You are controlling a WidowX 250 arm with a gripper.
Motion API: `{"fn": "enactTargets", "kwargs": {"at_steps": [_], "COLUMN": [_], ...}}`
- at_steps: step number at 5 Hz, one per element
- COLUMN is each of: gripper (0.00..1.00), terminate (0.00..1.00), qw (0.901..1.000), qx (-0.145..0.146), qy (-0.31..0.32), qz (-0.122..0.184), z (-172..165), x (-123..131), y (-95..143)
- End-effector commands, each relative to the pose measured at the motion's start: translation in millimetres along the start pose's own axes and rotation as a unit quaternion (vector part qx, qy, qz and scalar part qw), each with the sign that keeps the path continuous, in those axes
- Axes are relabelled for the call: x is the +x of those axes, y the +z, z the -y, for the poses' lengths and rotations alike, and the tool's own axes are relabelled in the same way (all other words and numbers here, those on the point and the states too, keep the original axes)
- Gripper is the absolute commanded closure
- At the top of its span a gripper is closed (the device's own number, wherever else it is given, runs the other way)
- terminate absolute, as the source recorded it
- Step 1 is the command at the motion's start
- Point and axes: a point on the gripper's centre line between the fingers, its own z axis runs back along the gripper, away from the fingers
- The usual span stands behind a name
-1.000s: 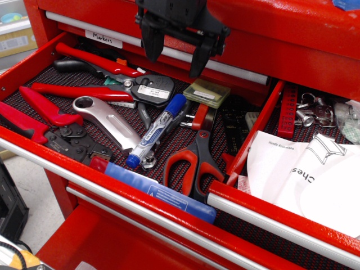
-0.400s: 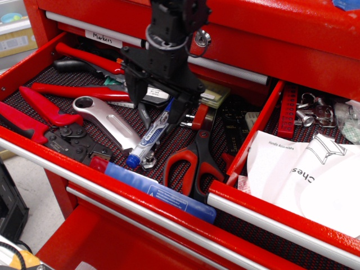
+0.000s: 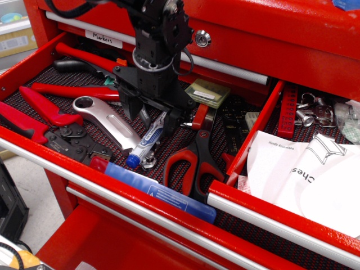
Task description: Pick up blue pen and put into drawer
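Observation:
The robot should put the pen into the drawer, so its gripper should next grab the blue pen by its white body (image 3: pixel 157 127).
The blue pen (image 3: pixel 146 142) lies slanted on top of a small pair of pliers in the wide left tool drawer, its blue end toward the front. Its cap end is hidden under my gripper (image 3: pixel 153 116). The black gripper has come down over the pen's upper part with its jaws open, one finger on each side of the barrel. I cannot tell if the fingers touch the pen. The drawer (image 3: pixel 254 209) with white printed papers (image 3: pixel 298 171) and small metal hardware (image 3: pixel 309 109) stands open at the right.
Red-handled scissors (image 3: pixel 194 160) lie just right of the pen. A silver cutter (image 3: pixel 107 118) and red pliers (image 3: pixel 42 112) lie to its left. A long flat blue bar (image 3: pixel 160 191) rests along the front edge. A red divider wall (image 3: pixel 256 132) separates the two drawers.
The gripper has come down from above the drawer back to the pen, moving slightly left. It now straddles the pen's cap end. The pen has not moved.

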Motion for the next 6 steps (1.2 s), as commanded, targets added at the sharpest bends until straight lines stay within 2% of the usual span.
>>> {"fn": "enactTargets", "kwargs": {"at_steps": [1, 2, 3, 4, 5, 6], "gripper": [0.00, 1.00, 1.00, 1.00, 1.00, 1.00], "terminate": [0.00, 0.00, 0.00, 0.00, 0.00, 0.00], "qw": [0.9992, 0.9983, 0.9982, 0.9972, 0.9965, 0.9862], "qx": [-0.012, -0.027, -0.016, -0.028, -0.049, -0.078], "qy": [-0.005, 0.020, 0.042, 0.069, 0.063, 0.140], "qz": [0.039, 0.047, 0.038, 0.009, 0.024, 0.042], "z": [-4, -3, 1, 10, 26, 67], "x": [2, -1, 2, 15, 32, 43], "y": [-13, -22, -9, 23, 65, 90]}}
